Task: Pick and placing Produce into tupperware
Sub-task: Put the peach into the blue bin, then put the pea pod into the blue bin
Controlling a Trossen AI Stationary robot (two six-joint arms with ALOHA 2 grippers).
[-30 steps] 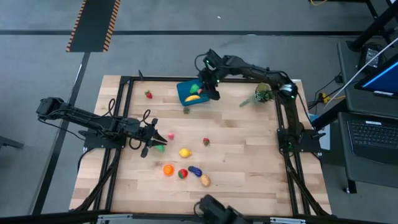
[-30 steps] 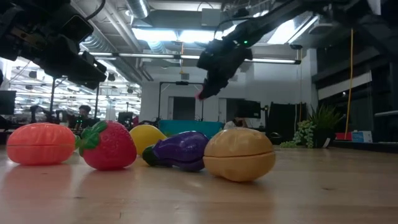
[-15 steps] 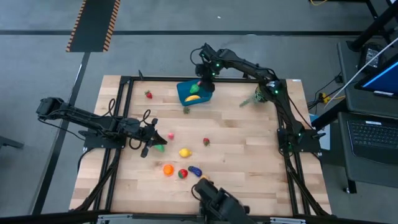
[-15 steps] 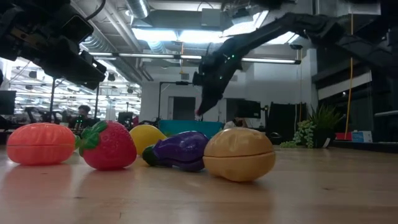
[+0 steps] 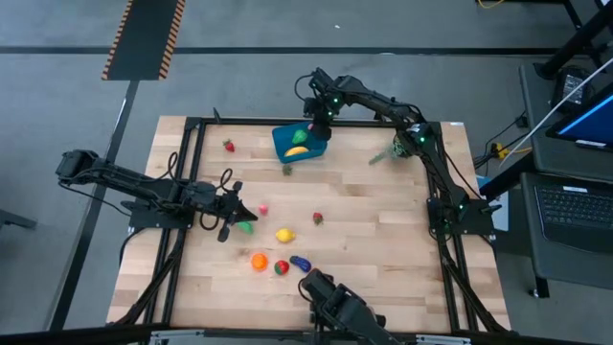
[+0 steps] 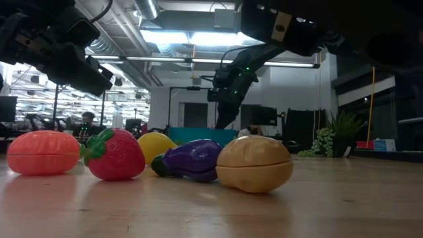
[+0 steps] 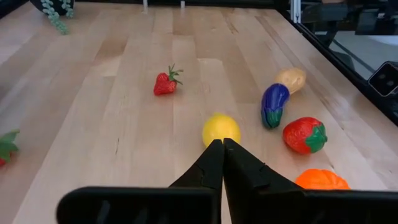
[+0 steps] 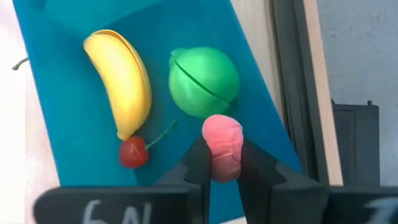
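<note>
My right gripper holds the pink piece (image 8: 222, 149) inside the tupperware's rim, over the tupperware's bottom and beside the green piece (image 8: 204, 81). The pink piece would land there, so my gripper needs to open now.
The blue tupperware (image 5: 292, 144) stands at the far middle of the table; a yellow banana (image 8: 121, 81), a green round piece (image 8: 204, 81) and a red cherry (image 8: 132, 153) lie in it. Just above it my right gripper (image 5: 310, 126) is shut on a small pink piece (image 8: 222, 149). My left gripper (image 5: 239, 207) hovers shut and empty at the left. A lemon (image 7: 221, 129) lies just ahead of it. Beyond the lemon lie an eggplant (image 7: 274, 104), a potato (image 7: 291, 79) and a small strawberry (image 7: 165, 83); a big strawberry (image 7: 305, 134) and an orange (image 7: 320, 180) lie to its right in the left wrist view. My right gripper pinches the pink piece by its two sides (image 8: 221, 163) between both fingers (image 8: 196, 160). The fingers come slanting down from above. The piece sticks out past the fingertips, lifted clear, over the tupperware's floor (image 8: 74, 143) beside the green round piece.
A leafy plant sprig (image 5: 402, 146) lies at the far right. Another strawberry (image 5: 228, 146) sits far left, and a small piece (image 5: 286, 170) lies just in front of the tupperware. Black frame rails (image 5: 187, 192) run along the table's sides. A dark object (image 5: 335, 305) overhangs the near edge.
My right gripper has sunk toward the tupperware with the pink piece, shifting a little toward the far left and tipping steeper. The dark object at the near edge has shifted and now covers the potato in the high view.
</note>
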